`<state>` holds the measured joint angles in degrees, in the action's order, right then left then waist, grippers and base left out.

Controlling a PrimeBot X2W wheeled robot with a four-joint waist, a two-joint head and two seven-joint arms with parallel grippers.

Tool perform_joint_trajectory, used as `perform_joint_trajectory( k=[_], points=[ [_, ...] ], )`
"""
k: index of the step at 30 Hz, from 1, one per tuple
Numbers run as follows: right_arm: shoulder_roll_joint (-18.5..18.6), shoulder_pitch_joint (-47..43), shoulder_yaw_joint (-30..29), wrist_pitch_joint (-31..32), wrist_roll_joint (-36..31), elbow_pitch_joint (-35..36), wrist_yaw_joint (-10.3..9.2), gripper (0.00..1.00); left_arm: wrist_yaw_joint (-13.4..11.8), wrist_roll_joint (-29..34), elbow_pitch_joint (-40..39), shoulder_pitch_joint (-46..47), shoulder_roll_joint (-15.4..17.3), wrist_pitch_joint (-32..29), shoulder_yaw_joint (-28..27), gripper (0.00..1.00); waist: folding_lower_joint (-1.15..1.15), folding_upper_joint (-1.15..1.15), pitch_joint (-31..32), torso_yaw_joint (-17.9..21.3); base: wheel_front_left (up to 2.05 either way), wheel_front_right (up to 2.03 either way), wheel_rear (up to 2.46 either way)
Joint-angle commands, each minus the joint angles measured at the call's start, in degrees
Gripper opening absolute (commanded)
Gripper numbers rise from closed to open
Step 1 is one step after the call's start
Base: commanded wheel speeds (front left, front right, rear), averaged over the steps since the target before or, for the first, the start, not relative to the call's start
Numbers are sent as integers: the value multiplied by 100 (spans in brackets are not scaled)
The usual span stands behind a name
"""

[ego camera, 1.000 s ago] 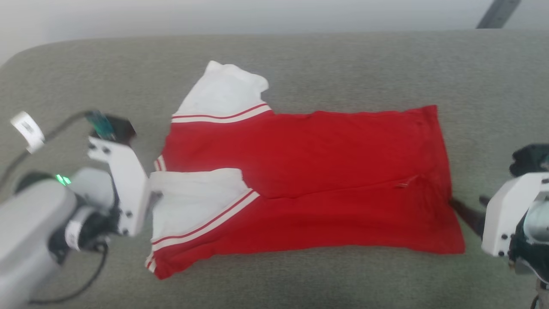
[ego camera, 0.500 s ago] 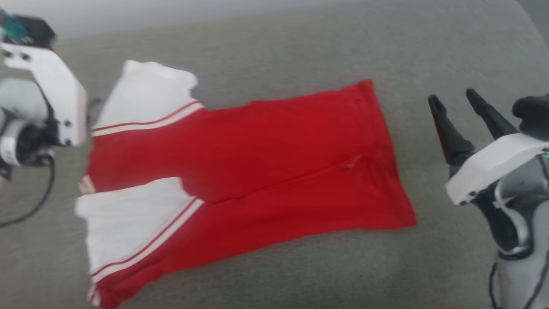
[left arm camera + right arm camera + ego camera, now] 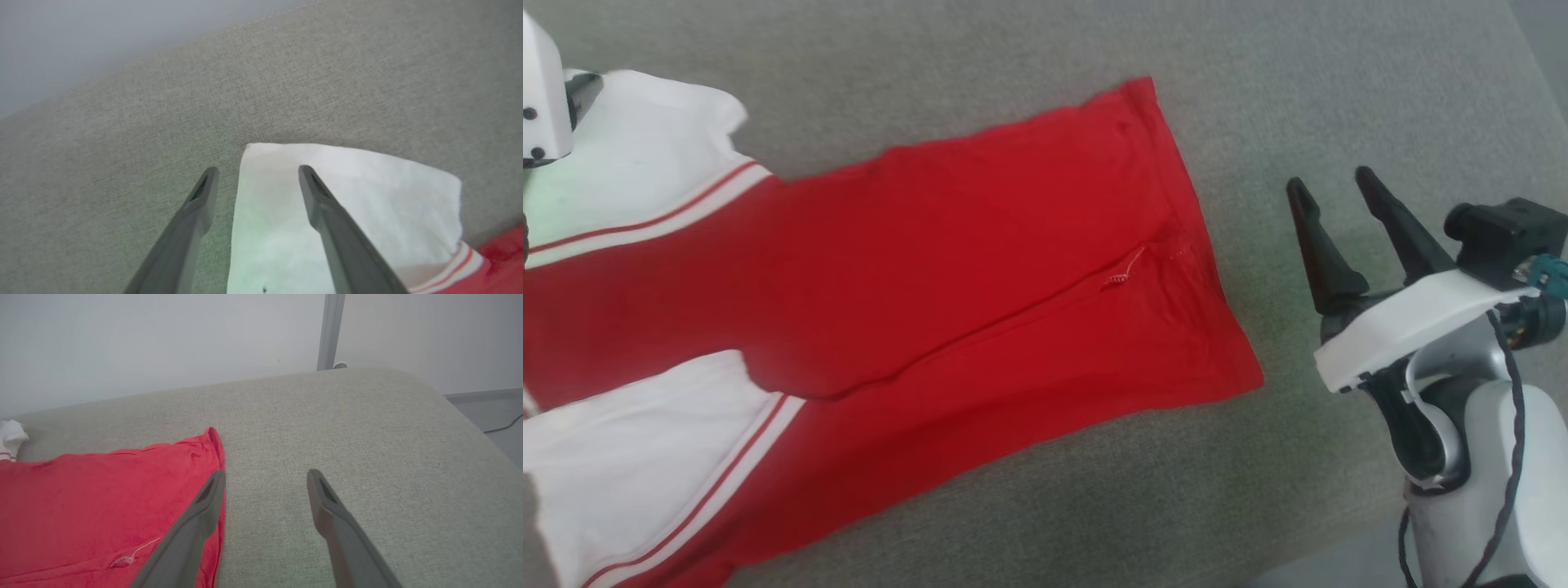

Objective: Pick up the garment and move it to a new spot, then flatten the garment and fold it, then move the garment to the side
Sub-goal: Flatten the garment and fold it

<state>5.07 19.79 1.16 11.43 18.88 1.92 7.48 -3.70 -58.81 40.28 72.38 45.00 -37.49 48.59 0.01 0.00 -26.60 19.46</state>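
The garment lies flat and slack [image 3: 954, 245] on the grey surface. The free edge of the far white sleeve is the part my left gripper should grab next.
The garment [image 3: 931, 286], a red shirt with white sleeves and red-white stripe trim, lies folded lengthwise on the grey fabric surface [image 3: 1339, 82], hem to the right. My right gripper [image 3: 1330, 178] stands open just right of the hem, clear of the cloth. In the right wrist view this gripper [image 3: 266, 473] is empty, with its left finger over the edge of the garment [image 3: 102, 498]. My left gripper [image 3: 257, 170] is open above the far white sleeve [image 3: 367, 196], one finger over the sleeve and one over bare surface. Its white wrist bracket [image 3: 539, 90] shows at the head view's top left.
The grey surface [image 3: 367, 437] rounds off at its right end, with floor and a cable [image 3: 504, 426] beyond. A pale wall and a grey upright pole [image 3: 329, 330] stand behind it. Bare surface runs right of the hem and along the far side.
The head camera has swung, shifting the whole picture left. My right gripper came away from the hem corner and now points up beside it. My left gripper left the near sleeve for the far one.
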Motion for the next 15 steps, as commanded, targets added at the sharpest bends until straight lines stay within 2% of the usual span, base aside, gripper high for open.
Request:
perform_joint_trajectory(
  k=[1,4,8,9,10,15],
  points=[
    [-50,95,21,-56,49,-19,2,100,42,97,160,97,-24,-126,46,100,-1,0,-198,147,0,0,0],
    [-77,187,99,-37,89,-107,2,100,-19,43,547,225,-114,-434,101,100,-1,0,-311,187,0,0,0],
    [-88,336,236,147,197,-198,2,100,21,52,953,133,-232,-835,293,100,-1,0,-430,200,0,0,0],
    [-75,396,281,230,230,-228,2,100,46,7,1027,105,-287,-882,299,37,-1,0,-456,189,0,0,0],
    [-58,474,323,314,262,-259,2,100,38,-37,1108,88,-348,-943,294,0,-1,0,-481,173,0,0,0],
    [74,1072,419,860,398,-549,2,100,257,86,1256,144,-586,-912,432,0,-1,0,-569,7,0,0,0]
  ],
)
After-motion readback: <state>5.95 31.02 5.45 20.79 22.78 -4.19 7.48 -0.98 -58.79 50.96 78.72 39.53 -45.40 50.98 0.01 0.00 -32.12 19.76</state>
